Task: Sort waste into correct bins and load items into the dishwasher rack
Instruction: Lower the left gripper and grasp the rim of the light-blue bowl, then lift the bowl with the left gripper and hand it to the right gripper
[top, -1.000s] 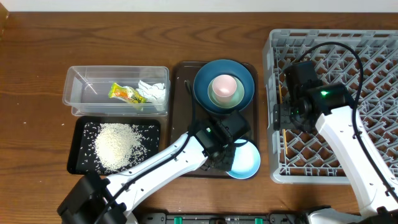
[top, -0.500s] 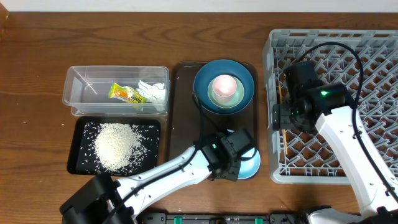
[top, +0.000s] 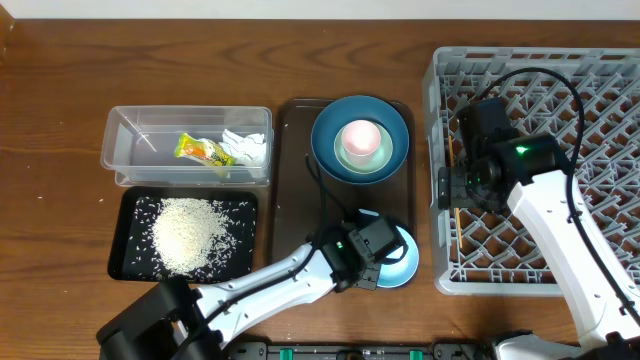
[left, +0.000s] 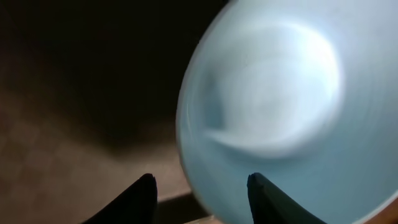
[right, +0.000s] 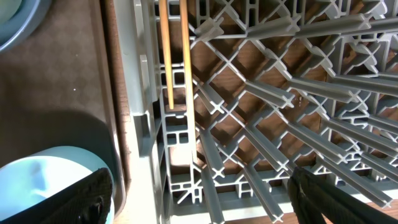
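Observation:
The pale blue bowl needs to go into the rack. My right gripper should grab the pale blue bowl's rack-facing rim next, opposite my left gripper.
The small pale blue bowl sits at the front right of the brown serving tray. My left gripper is closing on it, one finger on each side of its rim; the bowl fills the right half of the left wrist view. My right gripper is open and empty over the left edge of the grey rack. Two chopsticks lie in the rack. The pink cup stands in the mint bowl on the dark blue plate.
The clear tub holds the yellow-green wrapper and the white napkin. The black tray in front of it holds rice. The pale blue bowl also shows at the left in the right wrist view.
My left gripper has moved toward the table's front, onto the pale blue bowl's rim. The bowl has hardly shifted. The right arm has not moved.

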